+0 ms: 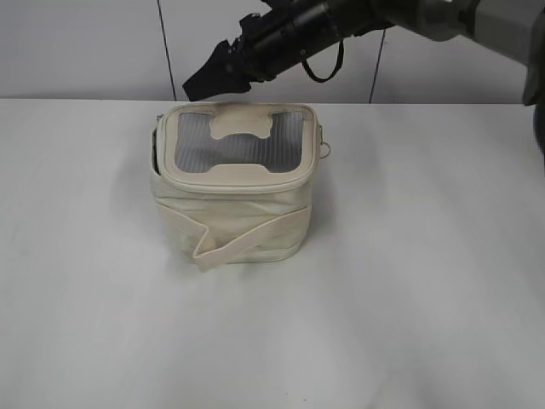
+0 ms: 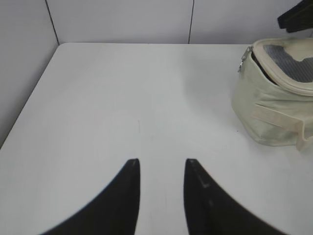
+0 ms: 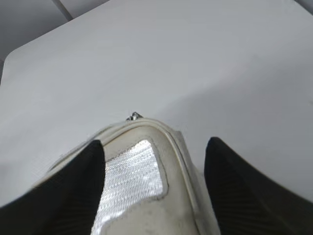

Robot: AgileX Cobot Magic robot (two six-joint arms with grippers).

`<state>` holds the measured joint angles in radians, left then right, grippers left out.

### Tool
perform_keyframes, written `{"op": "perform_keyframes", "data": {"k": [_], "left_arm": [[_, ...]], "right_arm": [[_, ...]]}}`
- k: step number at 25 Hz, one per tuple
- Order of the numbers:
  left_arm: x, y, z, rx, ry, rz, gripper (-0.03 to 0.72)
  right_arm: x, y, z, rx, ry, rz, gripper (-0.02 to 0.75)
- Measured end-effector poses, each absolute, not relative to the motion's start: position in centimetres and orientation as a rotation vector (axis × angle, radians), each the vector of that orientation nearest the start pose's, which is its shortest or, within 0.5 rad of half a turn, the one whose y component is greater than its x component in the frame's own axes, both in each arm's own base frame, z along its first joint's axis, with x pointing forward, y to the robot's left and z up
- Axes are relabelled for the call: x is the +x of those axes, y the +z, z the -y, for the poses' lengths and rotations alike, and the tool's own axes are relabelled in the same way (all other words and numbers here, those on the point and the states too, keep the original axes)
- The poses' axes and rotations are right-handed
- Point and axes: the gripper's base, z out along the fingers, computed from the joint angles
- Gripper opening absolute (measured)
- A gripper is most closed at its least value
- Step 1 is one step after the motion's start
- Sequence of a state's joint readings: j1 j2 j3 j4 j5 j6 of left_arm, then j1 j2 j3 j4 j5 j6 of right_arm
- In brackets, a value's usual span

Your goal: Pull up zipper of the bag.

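The right gripper pinches the lid by its back rim (image 1: pixel 192 106) next, where the rim stands up, since the lid's grey window panel (image 1: pixel 197 143) lies broad and flat.
The cream bag (image 1: pixel 230 204) stands upright on the white table, its lid with the grey window (image 1: pixel 238 141) facing up. A silver ring pull (image 1: pixel 325 150) hangs at the lid's right rim. The lid gapes a little at the left side (image 1: pixel 155 141). My right gripper (image 1: pixel 209 77) hangs open just above the bag's far left corner; in the right wrist view its jaws (image 3: pixel 154 144) straddle a lid corner (image 3: pixel 171 166), with a metal slider (image 3: pixel 133 116) beyond. My left gripper (image 2: pixel 161 164) is open and empty, well left of the bag (image 2: pixel 274 103); a slider (image 2: pixel 243 58) shows there.
The white table (image 1: pixel 426 298) runs back to a grey panelled wall (image 1: pixel 85 43). Its left edge (image 2: pixel 29 103) shows in the left wrist view. The right arm (image 1: pixel 383 17) reaches in from the upper right above the table's back edge.
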<state>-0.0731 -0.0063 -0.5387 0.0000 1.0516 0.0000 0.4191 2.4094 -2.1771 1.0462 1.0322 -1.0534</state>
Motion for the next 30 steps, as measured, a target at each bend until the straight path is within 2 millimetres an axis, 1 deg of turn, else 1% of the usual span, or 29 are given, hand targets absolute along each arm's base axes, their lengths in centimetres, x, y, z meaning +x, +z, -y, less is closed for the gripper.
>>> {"op": "perform_keyframes", "data": {"k": [1, 4, 7, 9, 11, 14, 17, 19, 20, 21, 22, 23, 24, 25, 26, 27, 28, 29, 30], "left_arm": [[-1.0, 28.9, -0.1, 0.073, -0.047, -1.989, 0.241], [-1.0, 28.9, -0.1, 0.073, -0.047, -1.989, 0.241], [-0.7, 28.9, -0.1, 0.073, -0.047, -2.007, 0.241], [-0.1, 29.0, 0.0, 0.074, -0.046, -2.031, 0.241], [0.8, 29.5, 0.1, 0.075, -0.052, -2.045, 0.241], [3.2, 30.6, 0.9, 0.090, -0.138, -2.027, 0.241], [7.0, 31.4, 2.3, 0.139, -0.294, -1.998, 0.241], [10.0, 31.5, 3.5, 0.181, -0.390, -1.985, 0.241], [11.6, 31.4, 4.1, 0.187, -0.434, -1.997, 0.241], [13.0, 31.4, 4.4, 0.212, -0.443, -1.993, 0.241], [14.7, 31.2, 4.9, 0.235, -0.462, -2.011, 0.241], [16.7, 30.6, 5.5, 0.248, -0.491, -2.054, 0.241], [18.4, 30.4, 5.9, 0.295, -0.494, -2.067, 0.241], [19.8, 30.8, 6.2, 0.334, -0.522, -2.062, 0.241], [21.5, 30.7, 6.4, 0.366, -0.575, -2.074, 0.241], [23.5, 31.0, 6.2, 0.368, -0.643, -2.071, 0.241], [25.1, 31.5, 6.1, 0.414, -0.715, -2.050, 0.241], [27.3, 31.6, 5.3, 0.417, -0.794, -2.030, 0.241], [29.2, 31.1, 4.4, 0.416, -0.879, -2.023, 0.241]], "right_arm": [[45.5, 21.7, -28.3, -1.189, 1.048, -1.963, 0.503], [45.8, 20.5, -29.2, -1.188, 1.054, -1.974, 0.503], [46.0, 19.7, -29.3, -1.188, 1.040, -1.990, 0.486], [46.1, 19.4, -29.3, -1.196, 1.022, -2.005, 0.449], [46.1, 19.4, -29.2, -1.206, 0.999, -2.012, 0.384], [46.1, 19.3, -29.1, -1.216, 0.983, -2.018, 0.281], [46.1, 19.2, -29.1, -1.221, 0.987, -2.020, 0.203], [46.1, 19.2, -29.1, -1.226, 0.986, -2.021, 0.150], [46.0, 19.2, -29.1, -1.229, 0.987, -2.022, 0.106], [46.0, 19.1, -29.1, -1.231, 0.987, -2.024, 0.075], [46.0, 19.1, -29.1, -1.230, 0.988, -2.026, 0.056], [46.0, 19.1, -29.1, -1.230, 0.989, -2.028, 0.047], [46.0, 19.1, -29.1, -1.229, 0.989, -2.029, 0.044], [46.0, 19.1, -29.1, -1.229, 0.989, -2.029, 0.044], [46.0, 19.1, -29.1, -1.228, 0.991, -2.031, 0.044], [46.0, 19.1, -29.1, -1.228, 0.991, -2.031, 0.044], [46.0, 19.1, -29.1, -1.227, 0.992, -2.031, 0.044], [46.0, 19.1, -29.1, -1.222, 0.994, -2.036, 0.044], [46.0, 19.1, -29.1, -1.216, 0.997, -2.041, 0.043]]}}
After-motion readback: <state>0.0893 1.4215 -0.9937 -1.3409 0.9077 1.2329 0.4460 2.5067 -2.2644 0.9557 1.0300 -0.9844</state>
